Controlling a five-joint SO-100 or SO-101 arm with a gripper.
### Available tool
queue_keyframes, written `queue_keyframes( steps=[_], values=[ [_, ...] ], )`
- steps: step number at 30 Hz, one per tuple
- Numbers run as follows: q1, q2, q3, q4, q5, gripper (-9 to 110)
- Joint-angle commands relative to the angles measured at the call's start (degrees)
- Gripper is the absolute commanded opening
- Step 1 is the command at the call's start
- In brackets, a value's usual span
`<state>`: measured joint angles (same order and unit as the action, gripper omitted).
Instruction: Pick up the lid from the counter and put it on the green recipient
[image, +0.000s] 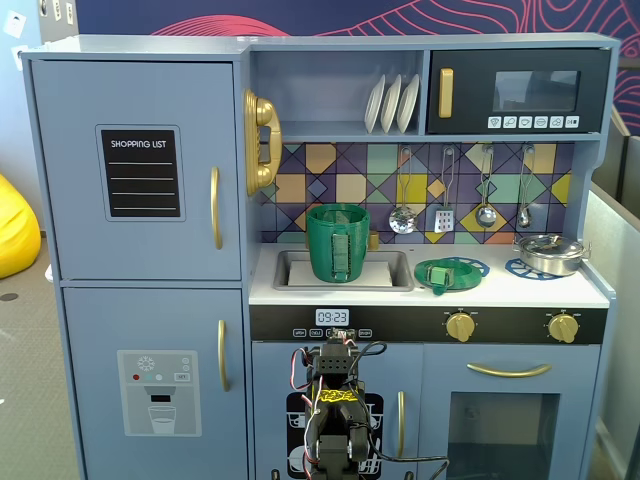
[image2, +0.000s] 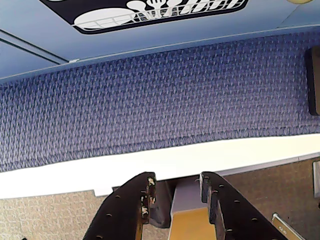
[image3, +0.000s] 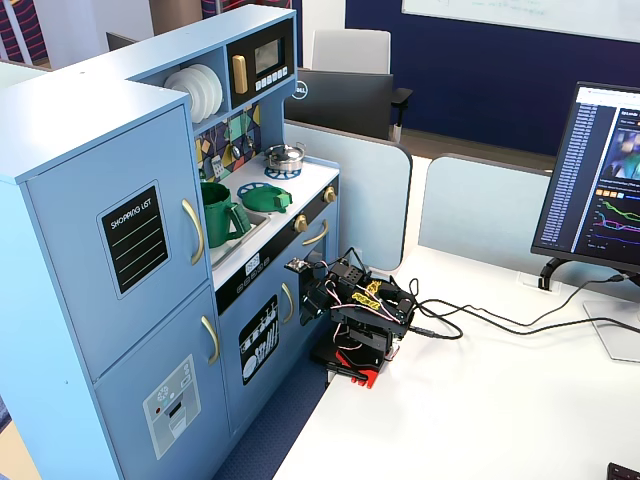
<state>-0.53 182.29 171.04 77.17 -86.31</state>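
The lid has a light-green tab handle. My gripper will next grip the lid there to put it on the green recipient.
The green lid lies on a blue burner ring on the white counter, right of the sink. The tall green recipient stands upright in the sink, strap handle to the front. In the other fixed view the lid sits right of the pot. My gripper is folded low in front of the kitchen's lower doors, well below the counter. It also shows in the other fixed view. In the wrist view the gripper is open and empty, facing blue carpet; lid and pot are out of that view.
A silver pan sits on the right burner ring. Hanging utensils line the back wall. The arm's base stands on a white table with cables and a monitor. Blue carpet lies between table and kitchen.
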Motion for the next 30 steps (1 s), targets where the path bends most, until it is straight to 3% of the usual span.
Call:
queue_keyframes(
  steps=[1, 12, 19, 24, 27, 30],
  values=[
    [6.15, -0.18, 0.7, 10.46, 0.88, 0],
    [8.44, -0.26, 0.62, 5.45, 1.76, 0],
    [26.81, -15.73, -13.54, -16.88, -5.27, 6],
    [34.28, -21.71, -25.05, -34.72, -4.66, 24],
    [37.71, -23.12, -24.7, -52.56, -4.31, 33],
    [38.76, -24.7, -24.87, -61.35, -4.31, 39]
  ],
)
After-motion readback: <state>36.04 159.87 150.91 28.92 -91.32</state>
